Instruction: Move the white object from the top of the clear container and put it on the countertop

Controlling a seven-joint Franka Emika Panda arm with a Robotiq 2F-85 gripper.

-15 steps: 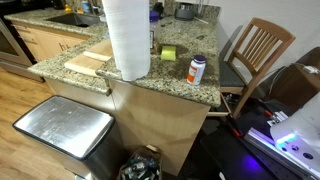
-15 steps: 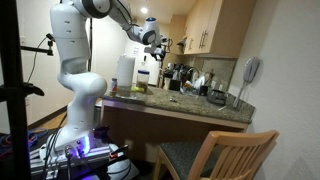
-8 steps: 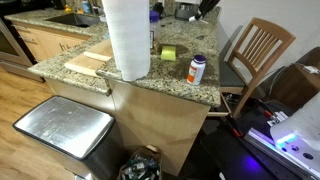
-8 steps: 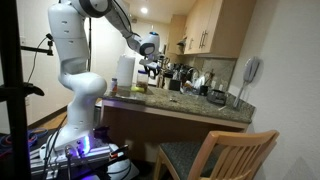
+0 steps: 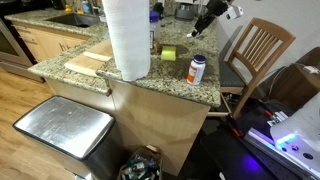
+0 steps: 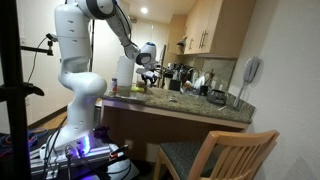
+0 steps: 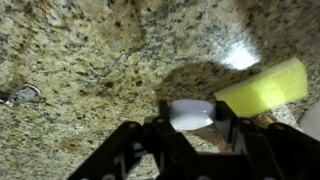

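Note:
The small white object hangs above the countertop and would fall if my gripper opened now. The small white object first goes down onto the countertop.
In the wrist view my gripper (image 7: 193, 120) is shut on a small white object (image 7: 190, 110), held low over the speckled granite countertop (image 7: 90, 60). A yellow sponge (image 7: 262, 86) lies just to its right. In both exterior views the gripper (image 5: 200, 28) (image 6: 148, 76) hangs low over the countertop (image 5: 172, 82) (image 6: 190, 102), near the sponge (image 5: 168, 52). A clear container with a purple lid stands just behind the paper towel roll in the first exterior view.
A tall paper towel roll (image 5: 127, 35) stands at the counter's near edge by a wooden cutting board (image 5: 88, 62). A small white and red bottle (image 5: 197, 69) stands near the edge. A steel bin (image 5: 62, 128) and a wooden chair (image 5: 256, 48) stand beside the counter.
The gripper has come down from high above the counter to just over its surface, next to the yellow sponge, still holding the white object.

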